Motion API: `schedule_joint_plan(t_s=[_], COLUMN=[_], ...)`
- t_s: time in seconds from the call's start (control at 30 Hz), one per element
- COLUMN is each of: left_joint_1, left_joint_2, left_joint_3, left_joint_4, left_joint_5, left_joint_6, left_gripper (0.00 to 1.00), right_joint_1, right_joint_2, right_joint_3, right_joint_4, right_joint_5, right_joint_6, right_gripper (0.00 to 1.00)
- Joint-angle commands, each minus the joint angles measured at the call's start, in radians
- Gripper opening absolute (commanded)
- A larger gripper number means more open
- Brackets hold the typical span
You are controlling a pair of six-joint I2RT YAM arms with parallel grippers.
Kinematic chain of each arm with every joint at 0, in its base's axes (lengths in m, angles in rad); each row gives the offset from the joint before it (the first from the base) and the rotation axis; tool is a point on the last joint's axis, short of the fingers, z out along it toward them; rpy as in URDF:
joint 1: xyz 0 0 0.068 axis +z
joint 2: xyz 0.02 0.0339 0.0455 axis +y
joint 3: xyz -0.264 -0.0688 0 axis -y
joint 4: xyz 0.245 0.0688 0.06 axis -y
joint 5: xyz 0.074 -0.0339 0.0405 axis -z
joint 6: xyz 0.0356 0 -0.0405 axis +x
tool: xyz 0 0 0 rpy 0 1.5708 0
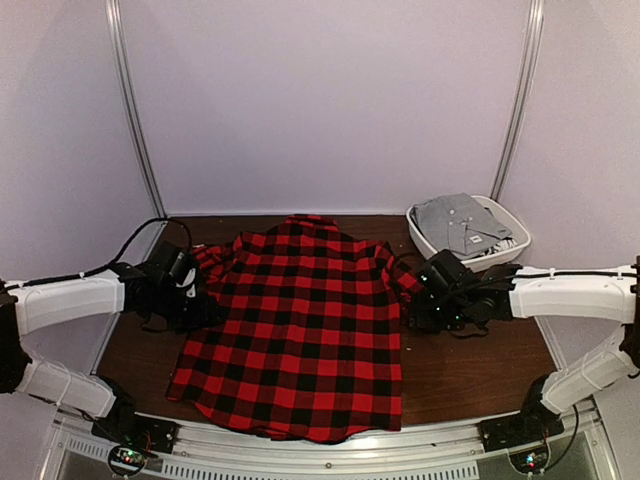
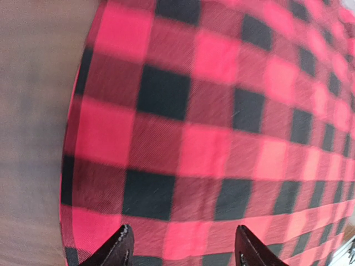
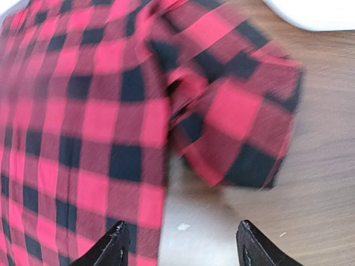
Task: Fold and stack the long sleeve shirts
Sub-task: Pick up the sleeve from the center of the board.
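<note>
The bunched sleeve (image 3: 233,116) needs to be folded across the shirt toward my left gripper, so my right gripper should next grab the sleeve by its loose cuff end (image 3: 243,160).
A red-and-black checked long sleeve shirt (image 1: 295,325) lies spread flat on the brown table, collar at the far side. My left gripper (image 1: 200,300) is at the shirt's left edge near the sleeve, open, its fingertips (image 2: 119,249) over the checked cloth (image 2: 222,138). My right gripper (image 1: 418,305) is at the shirt's right edge, open and empty. In the right wrist view its fingertips (image 3: 113,246) straddle bare table beside the shirt's side edge (image 3: 83,138) and a bunched right sleeve (image 3: 233,116).
A white basket (image 1: 510,240) at the back right holds a folded grey shirt (image 1: 460,222). Bare brown table (image 1: 470,370) shows right of the shirt and at the left (image 1: 135,355). White walls close in the back and sides.
</note>
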Motion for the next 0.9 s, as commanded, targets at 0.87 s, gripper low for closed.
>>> schedule_joint_plan(t_s=[0.87], left_joint_1=[-0.013], left_joint_2=[0.036], left_joint_3=[0.192], left_joint_4=[0.064], left_joint_5=[0.119], left_joint_6=[0.152], left_gripper=[0.64], right_joint_1=[-0.475], right_joint_2=[0.244], right_joint_3=[-0.023], right_joint_4=[0.496], right_joint_5=[-0.151], right_joint_6=[-0.104], right_gripper=[0.33])
